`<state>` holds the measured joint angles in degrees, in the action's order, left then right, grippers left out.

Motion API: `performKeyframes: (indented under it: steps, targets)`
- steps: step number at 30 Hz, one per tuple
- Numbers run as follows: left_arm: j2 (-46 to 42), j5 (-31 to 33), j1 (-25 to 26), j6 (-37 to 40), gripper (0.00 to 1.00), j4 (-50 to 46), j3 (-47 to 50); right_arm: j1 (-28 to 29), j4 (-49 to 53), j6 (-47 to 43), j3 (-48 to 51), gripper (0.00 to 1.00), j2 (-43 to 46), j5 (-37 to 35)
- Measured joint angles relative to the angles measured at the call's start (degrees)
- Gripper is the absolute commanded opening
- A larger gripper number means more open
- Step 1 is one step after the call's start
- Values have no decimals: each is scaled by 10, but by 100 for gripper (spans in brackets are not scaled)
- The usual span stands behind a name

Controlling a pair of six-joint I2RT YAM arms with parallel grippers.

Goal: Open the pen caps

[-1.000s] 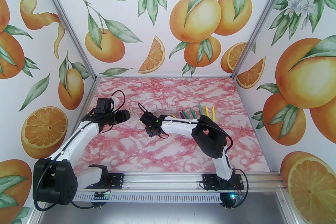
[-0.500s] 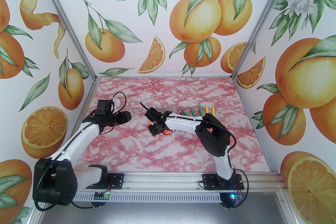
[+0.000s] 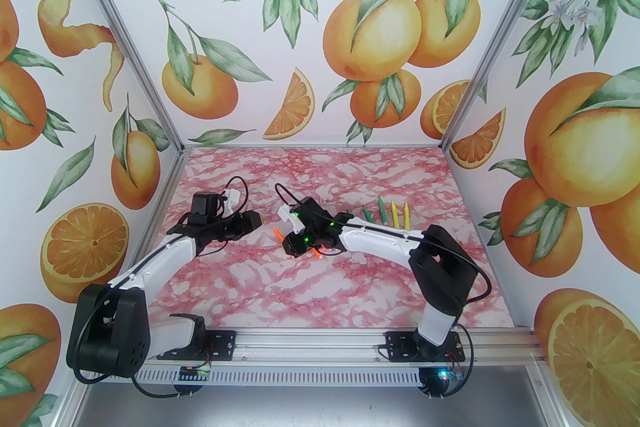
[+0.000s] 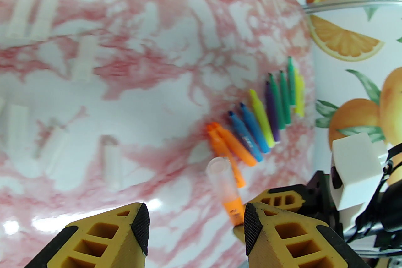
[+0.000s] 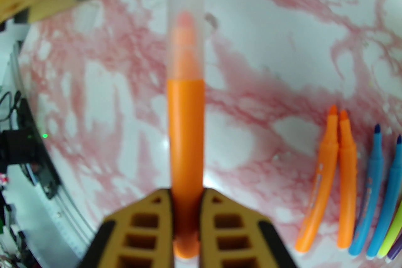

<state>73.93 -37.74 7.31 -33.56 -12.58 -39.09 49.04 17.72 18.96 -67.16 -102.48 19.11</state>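
Next, my left gripper will grip the translucent pen cap by its closed end, away from the orange pen's body, to pull it open.
My right gripper is shut on the barrel of an orange pen. The pen points away from the wrist, and a translucent pen cap covers its tip. In the top view the right gripper holds this pen above the table's middle. My left gripper is open, just short of the capped end. From the top it stands just left of the pen. Several pens with bare tips lie side by side on the table.
Several loose pale caps are scattered on the pink marbled table left of the grippers. The row of bare pens lies behind the right forearm. Printed walls close in the left, back and right sides.
The right gripper shut on an orange pen from the row, lifted it and carried it right. The left gripper edged right toward it and stayed open.
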Motion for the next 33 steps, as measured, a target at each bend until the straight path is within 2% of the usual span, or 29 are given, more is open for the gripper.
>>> performKeyframes:
  steps: [10,20,27,33]
  targets:
    - [23,-23,26,-25,53,22,0,-1,-23,-4,2,0,13,29]
    - [38,-24,36,-37,44,33,-6,-1,-30,-4,3,0,17,39]
    - [38,-23,36,-40,28,36,-21,-1,-30,-4,5,0,17,39]
    - [39,-23,38,-40,28,38,-21,-1,-30,-4,5,0,17,39]
